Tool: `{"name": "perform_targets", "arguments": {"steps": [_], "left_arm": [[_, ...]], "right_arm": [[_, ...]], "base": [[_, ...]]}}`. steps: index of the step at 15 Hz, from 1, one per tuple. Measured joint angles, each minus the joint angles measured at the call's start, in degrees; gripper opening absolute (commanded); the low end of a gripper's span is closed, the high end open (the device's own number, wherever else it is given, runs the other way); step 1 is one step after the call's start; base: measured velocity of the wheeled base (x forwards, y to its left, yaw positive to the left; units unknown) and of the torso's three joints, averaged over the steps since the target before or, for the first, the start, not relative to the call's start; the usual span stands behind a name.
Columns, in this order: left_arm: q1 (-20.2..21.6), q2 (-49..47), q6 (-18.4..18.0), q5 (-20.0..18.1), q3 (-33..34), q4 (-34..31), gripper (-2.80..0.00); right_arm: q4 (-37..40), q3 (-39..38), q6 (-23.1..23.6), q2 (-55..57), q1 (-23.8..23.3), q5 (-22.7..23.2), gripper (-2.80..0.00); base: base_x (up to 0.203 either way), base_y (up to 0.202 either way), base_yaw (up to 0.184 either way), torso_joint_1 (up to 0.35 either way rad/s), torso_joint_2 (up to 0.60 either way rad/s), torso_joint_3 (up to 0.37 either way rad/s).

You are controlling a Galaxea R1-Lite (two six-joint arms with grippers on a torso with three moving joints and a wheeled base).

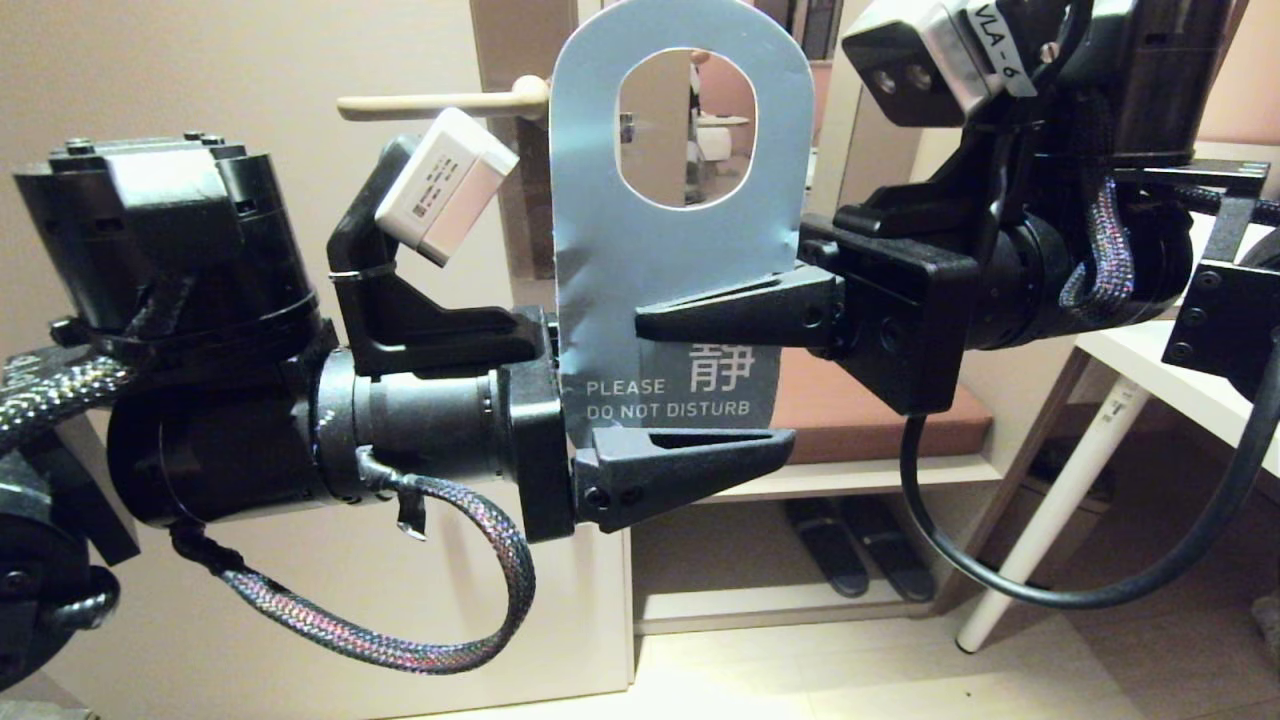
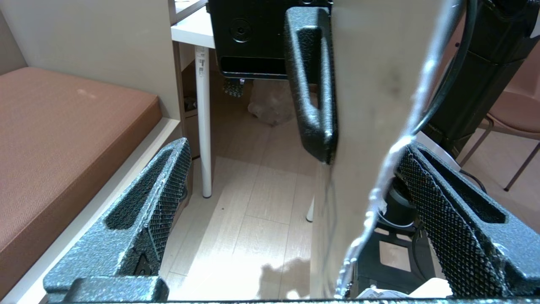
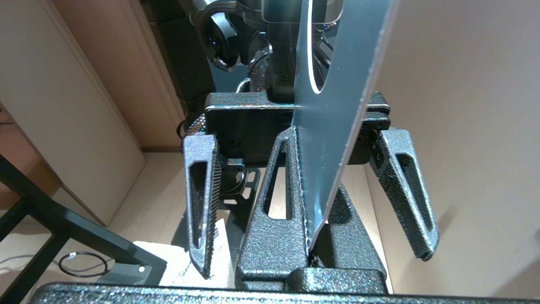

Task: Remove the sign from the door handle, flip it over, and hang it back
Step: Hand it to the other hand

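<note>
I should grab the sign with my left gripper by its lettered end, so the sign's round hole stays free for the door handle.
The sign stands upright in mid-air, its blue "PLEASE DO NOT DISTURB" side toward the head camera and its round hole at the top. My right gripper reaches in from the right and is shut on the sign's edge halfway up. My left gripper comes from the left and stands open around the sign's lower end: one finger in front, the other behind the card. In the left wrist view the pale back of the sign stands between the open fingers, close to one of them. The door handle sticks out bare behind, at the upper left.
A bench with a brown cushion runs behind the sign, with dark slippers on the floor under it. A white table with a slanted leg stands at the right. The door fills the left.
</note>
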State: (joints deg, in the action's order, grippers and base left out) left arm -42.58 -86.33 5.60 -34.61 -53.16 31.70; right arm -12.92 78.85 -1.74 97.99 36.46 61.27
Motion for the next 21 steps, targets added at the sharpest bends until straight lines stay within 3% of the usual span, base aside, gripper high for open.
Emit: {"name": "perform_targets", "arguments": {"steps": [21], "left_arm": [[-0.05,0.48,-0.5,0.1,0.83,0.66,0.0]], "right_arm": [[0.0,-0.1,0.0,0.63,1.05,-1.57,-2.8]], "base": [[0.0,0.0,0.0,0.0,0.0,0.0]]}}
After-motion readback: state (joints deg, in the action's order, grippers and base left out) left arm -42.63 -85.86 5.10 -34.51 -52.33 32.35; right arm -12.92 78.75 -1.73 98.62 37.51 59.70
